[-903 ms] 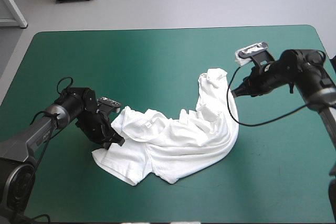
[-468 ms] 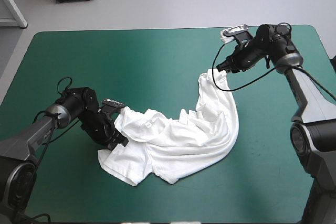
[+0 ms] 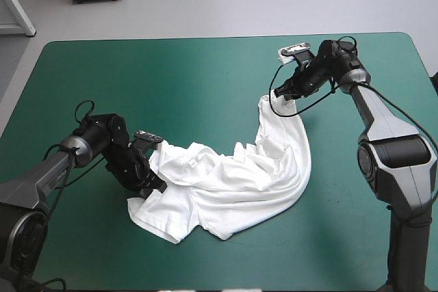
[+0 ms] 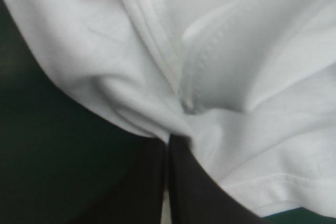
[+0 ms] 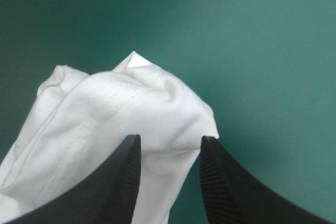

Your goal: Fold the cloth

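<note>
My right gripper will next pinch the shirt's bunched tip point(image 3: 286, 100) to fold the shirt. The tip reaches up between the open fingers, while the rest of the shirt slumps on the cover.
The white T-shirt point(image 3: 239, 176) lies crumpled in a curved band across the middle of the teal-green cover. My left gripper point(image 3: 152, 184) is low at the shirt's near left end and is shut on a fold with a stitched hem point(image 4: 236, 51); its fingers meet in one point point(image 4: 168, 139). My right gripper point(image 3: 276, 91) hovers at the shirt's far right tip. It stands open point(image 5: 170, 142), with the bunched white tip point(image 5: 121, 108) reaching in between its fingers.
The teal-green cover point(image 3: 171, 87) surrounds the shirt on every side. The table's far edge lies only a short way beyond my right gripper, and its left edge a good way from my left gripper.
My right arm has swung from the shirt's right side to its far tip, and the gripper now straddles that tip. My left gripper has stayed almost still, holding the fold.
</note>
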Motion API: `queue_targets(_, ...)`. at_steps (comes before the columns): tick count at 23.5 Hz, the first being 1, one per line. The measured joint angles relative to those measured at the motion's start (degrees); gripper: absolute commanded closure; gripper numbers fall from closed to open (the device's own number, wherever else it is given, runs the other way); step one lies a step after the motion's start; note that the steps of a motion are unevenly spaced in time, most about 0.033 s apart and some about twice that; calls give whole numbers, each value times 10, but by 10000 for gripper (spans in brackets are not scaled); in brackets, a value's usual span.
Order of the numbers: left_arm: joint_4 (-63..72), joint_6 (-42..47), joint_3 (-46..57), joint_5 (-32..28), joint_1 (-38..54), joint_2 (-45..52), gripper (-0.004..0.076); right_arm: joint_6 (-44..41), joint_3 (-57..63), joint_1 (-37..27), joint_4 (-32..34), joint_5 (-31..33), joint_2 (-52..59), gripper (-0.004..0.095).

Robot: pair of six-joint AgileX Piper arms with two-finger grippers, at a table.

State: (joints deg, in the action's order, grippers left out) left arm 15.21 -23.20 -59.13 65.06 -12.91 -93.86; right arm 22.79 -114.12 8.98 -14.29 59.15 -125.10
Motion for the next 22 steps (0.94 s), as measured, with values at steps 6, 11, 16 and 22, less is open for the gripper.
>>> queue_targets(6,1,-7,0,4,0,0,746,9,-8,0,0,-7,-17,371)
queue_targets(11,2,-14,0,7,0,0,746,9,-9,0,-5,-13,-36,370)
queue_targets(16,2,-15,0,11,0,-1,746,12,-16,0,-24,-16,-48,772)
queue_targets(22,-3,-15,1,21,0,7,746,5,-19,0,-36,-2,-51,924)
